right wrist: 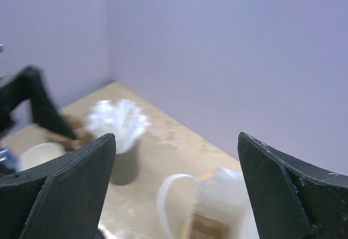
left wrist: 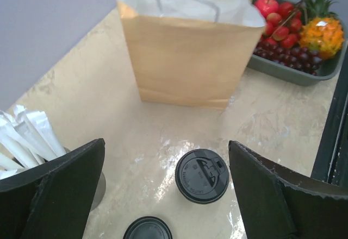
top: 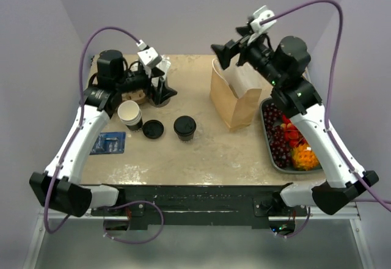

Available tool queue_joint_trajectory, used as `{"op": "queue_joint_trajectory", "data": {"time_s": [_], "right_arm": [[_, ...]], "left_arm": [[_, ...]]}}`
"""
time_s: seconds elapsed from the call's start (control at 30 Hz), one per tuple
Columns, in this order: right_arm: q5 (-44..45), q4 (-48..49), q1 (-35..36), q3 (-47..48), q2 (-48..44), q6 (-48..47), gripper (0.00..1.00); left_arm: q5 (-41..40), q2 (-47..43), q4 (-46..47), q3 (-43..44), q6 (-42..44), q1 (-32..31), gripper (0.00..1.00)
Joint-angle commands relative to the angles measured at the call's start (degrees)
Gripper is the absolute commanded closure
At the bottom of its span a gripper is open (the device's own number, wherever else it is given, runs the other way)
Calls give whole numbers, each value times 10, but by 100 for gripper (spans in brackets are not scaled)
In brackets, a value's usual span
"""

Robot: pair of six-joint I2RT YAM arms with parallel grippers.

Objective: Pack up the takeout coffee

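The brown paper bag's opening needs to stay free to take the coffee (top: 184, 126). My right gripper should grab the bag by its far rim (top: 246, 71) next.
The takeout coffee (top: 184, 126) is a small dark cup with a black lid, standing upright on the table's middle left. In the left wrist view its lid (left wrist: 202, 175) shows below and between the fingers, nearer the right one. My left gripper (top: 160, 84) (left wrist: 166, 144) is open, raised behind the cup and holding nothing. The brown paper bag (top: 234, 95) (left wrist: 185, 49) stands open-topped to the cup's right. Above the bag's back edge my right gripper (top: 225, 54) (right wrist: 175, 136) hangs open and empty, with the bag's white handle (right wrist: 176, 195) below it.
A loose black lid (top: 153, 129) (left wrist: 147, 230) lies left of the coffee, beside a stack of lidless cups (top: 130, 115). A holder of white packets (left wrist: 27, 138) (right wrist: 117, 122) sits at the back left. A blue packet (top: 110, 142) lies near the left edge. A fruit tray (top: 266, 136) (left wrist: 304, 76) lines the right side.
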Motion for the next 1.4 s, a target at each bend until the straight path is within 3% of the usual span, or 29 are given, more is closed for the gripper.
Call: {"op": "queue_joint_trajectory", "data": {"time_s": [0.0, 0.3, 0.6, 0.87, 1.2, 1.37], "right_arm": [[152, -51, -76, -3, 43, -28, 5], [183, -125, -117, 4, 108, -45, 7], [170, -157, -130, 20, 107, -25, 21], [185, -205, -137, 17, 101, -47, 25], [120, -285, -192, 60, 157, -37, 50], [87, -300, -195, 61, 168, -33, 54]], "left_arm": [[-41, 55, 3, 23, -47, 1, 0], [-60, 64, 9, -13, -48, -1, 0], [-52, 66, 16, -20, -52, 0, 0], [-45, 54, 18, -36, -57, 0, 0], [-39, 49, 33, -52, -73, 1, 0], [-36, 49, 33, -54, -73, 0, 0]]}}
